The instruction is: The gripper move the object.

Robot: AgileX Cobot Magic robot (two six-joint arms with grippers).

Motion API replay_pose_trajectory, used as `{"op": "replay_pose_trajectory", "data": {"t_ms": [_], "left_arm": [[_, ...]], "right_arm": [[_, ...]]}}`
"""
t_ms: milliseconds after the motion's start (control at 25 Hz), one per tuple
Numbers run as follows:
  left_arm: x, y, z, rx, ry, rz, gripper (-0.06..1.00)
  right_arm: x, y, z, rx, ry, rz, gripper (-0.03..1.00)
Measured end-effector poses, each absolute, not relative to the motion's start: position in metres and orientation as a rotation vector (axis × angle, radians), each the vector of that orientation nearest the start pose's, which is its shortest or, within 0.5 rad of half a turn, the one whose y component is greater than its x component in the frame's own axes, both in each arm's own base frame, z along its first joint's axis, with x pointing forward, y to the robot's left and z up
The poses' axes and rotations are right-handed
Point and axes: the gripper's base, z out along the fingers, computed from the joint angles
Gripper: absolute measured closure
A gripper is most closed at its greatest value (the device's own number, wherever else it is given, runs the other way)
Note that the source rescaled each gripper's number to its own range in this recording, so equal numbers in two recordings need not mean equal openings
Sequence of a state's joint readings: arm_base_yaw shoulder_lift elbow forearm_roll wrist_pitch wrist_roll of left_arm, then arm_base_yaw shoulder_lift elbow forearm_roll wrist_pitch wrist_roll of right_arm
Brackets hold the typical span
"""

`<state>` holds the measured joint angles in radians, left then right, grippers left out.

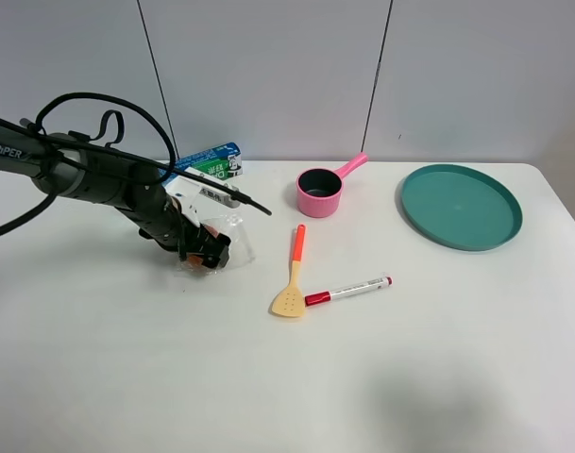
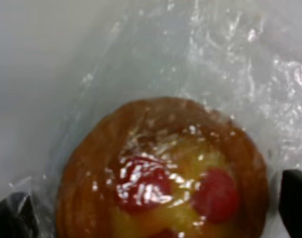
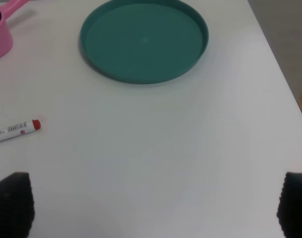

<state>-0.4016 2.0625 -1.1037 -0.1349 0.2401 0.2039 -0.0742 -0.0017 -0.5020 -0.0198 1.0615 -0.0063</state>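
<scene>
My left gripper's fingers reach down by the pastry, beside its rim (image 2: 72,196), with crinkled wrapper (image 2: 40,204) lapping over one finger, so it is time to close.
The object, a round orange-brown pastry (image 2: 163,178) with red spots in a crinkly clear wrapper, lies on the white table left of centre (image 1: 194,263). My left gripper (image 1: 210,251) is low over it, and the arm hides most of it in the high view. In the left wrist view the left gripper (image 2: 153,213) is open, with one black fingertip (image 2: 12,218) on each side of the pastry and a small gap to each. My right gripper (image 3: 153,206) is open and empty above bare table; it does not show in the high view.
A green and blue box (image 1: 211,162) lies behind the left arm. A pink saucepan (image 1: 321,192), a yellow spatula with orange handle (image 1: 293,274), a red-capped marker (image 1: 347,290) and a teal plate (image 1: 461,205) lie to the right. The plate (image 3: 143,39) and marker (image 3: 17,130) also show in the right wrist view.
</scene>
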Motion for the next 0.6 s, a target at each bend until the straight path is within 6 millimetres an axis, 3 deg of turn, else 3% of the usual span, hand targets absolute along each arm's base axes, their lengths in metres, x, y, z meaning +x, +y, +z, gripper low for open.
{"op": "replay_pose_trajectory", "data": {"t_ms": [160,200,280,360,400,440,600], "left_arm": [[0.3543,-0.1536,0.0932,0.641,2.610,-0.145,-0.05],[0.3545,-0.1537,0.0933,0.641,2.608,-0.145,-0.01],[0.3550,-0.1538,0.0936,0.639,2.602,-0.145,0.22],[0.3553,-0.1539,0.0937,0.638,2.599,-0.145,0.69],[0.3557,-0.1539,0.0939,0.637,2.594,-0.145,0.87],[0.3558,-0.1540,0.0940,0.637,2.592,-0.145,0.94],[0.3569,-0.1543,0.0993,0.631,2.570,-0.147,0.94]], "right_arm": [[-0.0055,-0.0012,0.2777,0.070,2.041,-0.074,-0.03],[-0.0055,-0.0012,0.2777,0.070,2.041,-0.074,-0.03],[-0.0055,-0.0012,0.2777,0.070,2.041,-0.074,-0.03],[-0.0055,-0.0012,0.2777,0.070,2.041,-0.074,-0.03],[-0.0055,-0.0012,0.2777,0.070,2.041,-0.074,-0.03],[-0.0055,-0.0012,0.2777,0.070,2.041,-0.074,-0.03],[-0.0055,-0.0012,0.2777,0.070,2.041,-0.074,-0.03]]}}
